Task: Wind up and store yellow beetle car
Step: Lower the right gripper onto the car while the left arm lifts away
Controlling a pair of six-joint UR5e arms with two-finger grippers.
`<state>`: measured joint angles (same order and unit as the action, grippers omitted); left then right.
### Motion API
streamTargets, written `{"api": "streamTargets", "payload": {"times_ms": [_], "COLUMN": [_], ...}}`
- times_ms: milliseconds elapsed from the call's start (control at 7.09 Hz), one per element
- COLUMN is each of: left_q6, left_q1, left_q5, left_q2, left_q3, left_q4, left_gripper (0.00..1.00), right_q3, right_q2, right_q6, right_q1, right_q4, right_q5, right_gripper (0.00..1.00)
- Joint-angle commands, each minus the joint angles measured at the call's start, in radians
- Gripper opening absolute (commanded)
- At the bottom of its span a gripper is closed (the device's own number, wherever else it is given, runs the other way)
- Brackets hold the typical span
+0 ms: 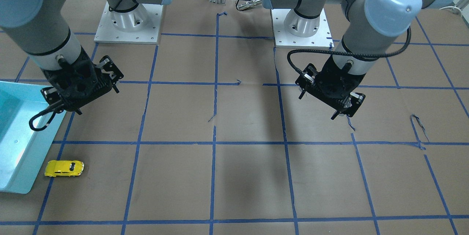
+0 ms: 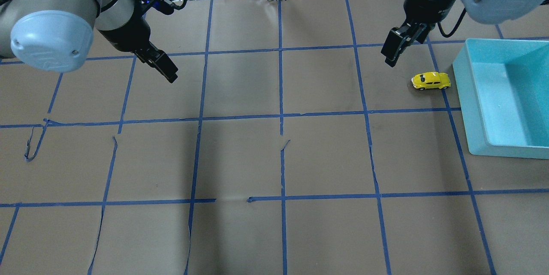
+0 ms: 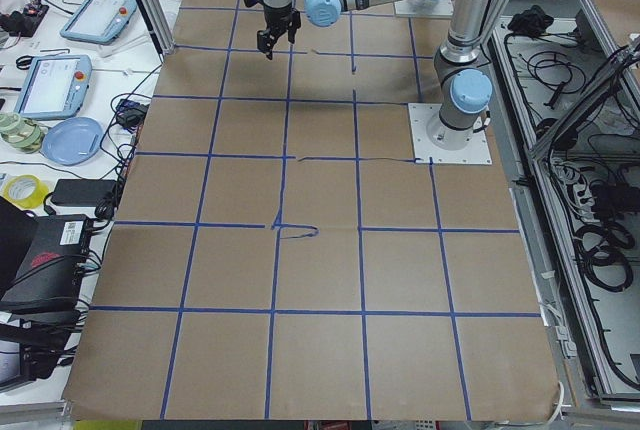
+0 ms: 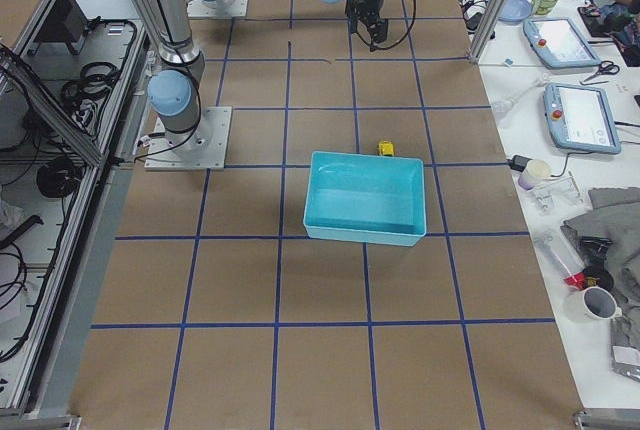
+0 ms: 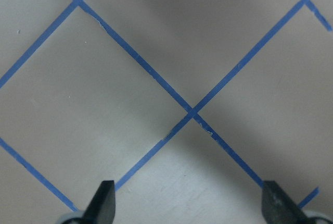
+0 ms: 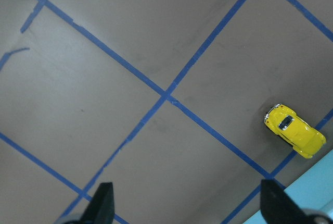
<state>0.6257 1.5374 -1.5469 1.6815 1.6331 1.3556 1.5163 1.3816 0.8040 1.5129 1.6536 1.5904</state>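
The yellow beetle car needs to be grabbed next by my right gripper across the long sides of its body, so that it can be stored in the teal bin (image 1: 22,142) (image 6: 307,187).
The yellow beetle car (image 2: 431,80) stands on its wheels on the brown paper, just beside the teal bin (image 2: 510,150). It also shows in the front view (image 1: 64,168), the right side view (image 4: 385,149) and the right wrist view (image 6: 295,131). My right gripper (image 2: 391,57) hovers above the table a short way from the car, toward the table's middle and far edge. Its fingers are wide open and empty in the right wrist view (image 6: 187,206). My left gripper (image 2: 168,72) hovers over bare paper on the other side, open and empty (image 5: 190,206).
The teal bin (image 1: 36,147) is empty and its corner shows in the right wrist view (image 6: 312,203). Blue tape lines grid the paper, which has small tears. Both arm bases (image 1: 128,22) stand at the robot's edge. Tablets and clutter lie on side benches (image 3: 60,80).
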Motion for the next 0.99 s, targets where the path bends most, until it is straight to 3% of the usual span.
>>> {"api": "streamTargets", "payload": {"times_ms": [0,423,847], "left_q6": [-0.275,-0.432,-0.449], "left_q1": [0.076,0.058,0.023], "left_q5": [-0.087,-0.073,-0.068], "left_q2": [-0.069,-0.089,-0.092], "left_q3": [-0.004,-0.018,-0.059], "left_q4": [0.014,0.077,0.146], "left_gripper": [1.00,1.00,1.00], "right_q3": [0.007,0.067,0.068], "right_q2": [-0.103,-0.199,-0.314], "right_q6": [0.372,0.772,1.032], "right_q1": [-0.058,-0.158,-0.213], "right_q4": [0.076,0.294,0.446], "right_q5": [0.035,0.042,0.042], "right_gripper": [1.00,1.00,1.00]}}
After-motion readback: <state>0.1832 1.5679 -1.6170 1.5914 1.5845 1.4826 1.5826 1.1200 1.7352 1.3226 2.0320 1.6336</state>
